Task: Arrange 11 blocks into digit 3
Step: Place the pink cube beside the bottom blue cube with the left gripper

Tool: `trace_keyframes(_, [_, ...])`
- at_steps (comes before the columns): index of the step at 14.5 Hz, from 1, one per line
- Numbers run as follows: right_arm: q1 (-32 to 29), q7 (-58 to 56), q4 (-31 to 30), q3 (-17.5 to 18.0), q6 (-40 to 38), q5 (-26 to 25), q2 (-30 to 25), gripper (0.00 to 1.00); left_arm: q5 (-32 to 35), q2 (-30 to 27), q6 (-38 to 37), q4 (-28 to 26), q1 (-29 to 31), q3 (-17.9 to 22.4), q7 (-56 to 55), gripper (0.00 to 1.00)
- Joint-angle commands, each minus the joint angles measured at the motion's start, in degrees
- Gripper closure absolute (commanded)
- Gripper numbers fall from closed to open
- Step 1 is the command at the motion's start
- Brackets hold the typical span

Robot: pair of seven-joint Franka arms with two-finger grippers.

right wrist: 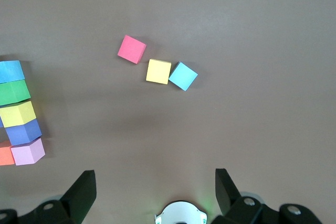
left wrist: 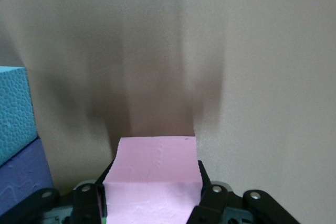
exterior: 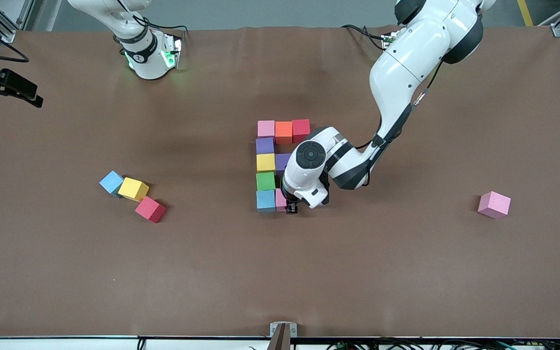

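My left gripper is ready to open and needs to let go, because the pink block's lower edge (exterior: 280,210) (left wrist: 158,137) rests on the tabletop, level with the bottom of the light blue block.
The digit figure stands mid-table: a pink (exterior: 266,128), orange (exterior: 283,131) and red (exterior: 301,129) bar, then a column of purple (exterior: 264,145), yellow (exterior: 265,162), green (exterior: 265,181) and light blue (exterior: 265,200). A second purple block (exterior: 281,162) sits beside the yellow one, partly hidden by the left arm. My left gripper (exterior: 290,207) is shut on a pink block (left wrist: 155,174), held low against the light blue block (left wrist: 13,108). My right gripper (right wrist: 155,190) is open and empty, waiting high over the right arm's end of the table.
Loose light blue (exterior: 111,182), yellow (exterior: 132,188) and red (exterior: 150,209) blocks lie together toward the right arm's end. A loose pink block (exterior: 494,204) lies toward the left arm's end. The right arm's base (exterior: 149,58) stands at the table's edge.
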Motion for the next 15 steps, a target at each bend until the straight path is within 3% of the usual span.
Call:
trace_keyframes(1, [-0.50,0.57,-0.74,0.18,0.39,-0.58,-0.46,0.00,-0.30,1.60,1.39,1.55,-0.66,0.54,1.13,0.46])
trace_keyframes(3, [-0.50,0.56,-0.74,0.18,0.12,-0.58,-0.55,0.00,-0.22,1.60,1.39,1.55,-0.75,0.54,2.01,0.12])
trace_keyframes(4, [-0.50,0.56,-0.57,0.18,0.03,-0.58,-0.55,0.00,-0.22,1.60,1.39,1.55,-0.75,0.62,2.01,0.03])
trace_keyframes(9, [-0.33,0.83,-0.39,0.18,0.12,-0.58,-0.46,0.00,0.05,0.29,0.51,1.46,0.21,0.62,4.38,0.00])
trace_keyframes(15, [-0.50,0.65,-0.39,0.18,0.12,-0.58,-0.46,0.00,-0.57,-5.69,-3.87,0.76,1.01,-1.05,5.53,0.00])
